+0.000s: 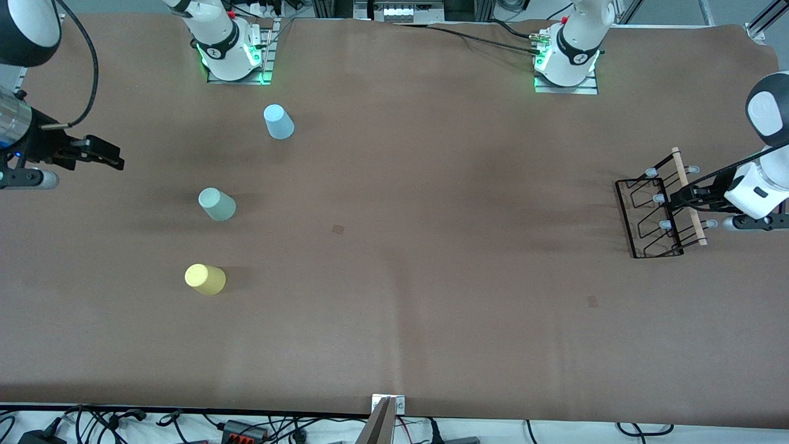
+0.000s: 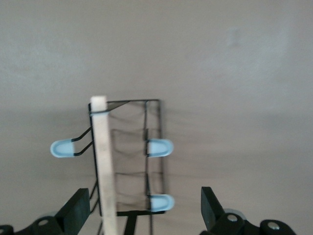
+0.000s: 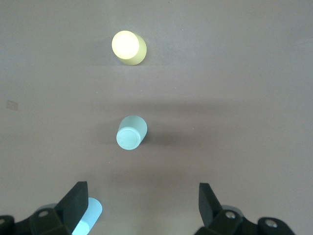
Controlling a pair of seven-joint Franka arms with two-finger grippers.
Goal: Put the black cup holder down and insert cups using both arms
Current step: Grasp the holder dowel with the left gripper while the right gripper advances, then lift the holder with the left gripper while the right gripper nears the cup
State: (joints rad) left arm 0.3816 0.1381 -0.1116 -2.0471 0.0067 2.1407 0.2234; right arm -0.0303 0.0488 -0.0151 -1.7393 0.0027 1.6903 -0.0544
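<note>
I need to grab the black cup holder by its wooden bar handle (image 2: 104, 161) with my left gripper next, because pegs and thin wires stick out all around it.
The black cup holder (image 1: 650, 216) stands on the brown table at the left arm's end, its wooden bar handle (image 1: 689, 196) on top. My left gripper (image 1: 681, 198) is open, and the bar (image 2: 103, 161) runs between its fingers, close to one finger (image 2: 77, 211) and not gripped. Pale-tipped pegs (image 2: 160, 147) show below. The light blue cup (image 1: 278, 121), grey-green cup (image 1: 216, 204) and yellow cup (image 1: 205, 279) sit upside down toward the right arm's end. My right gripper (image 1: 111, 157) is open and empty, up in the air, apart from the cups (image 3: 131, 132).
The arm bases (image 1: 234, 49) stand along the table's edge farthest from the front camera. Cables and a metal mount (image 1: 388, 410) lie along the nearest edge. Two small dark marks (image 1: 338, 229) are on the brown table cover.
</note>
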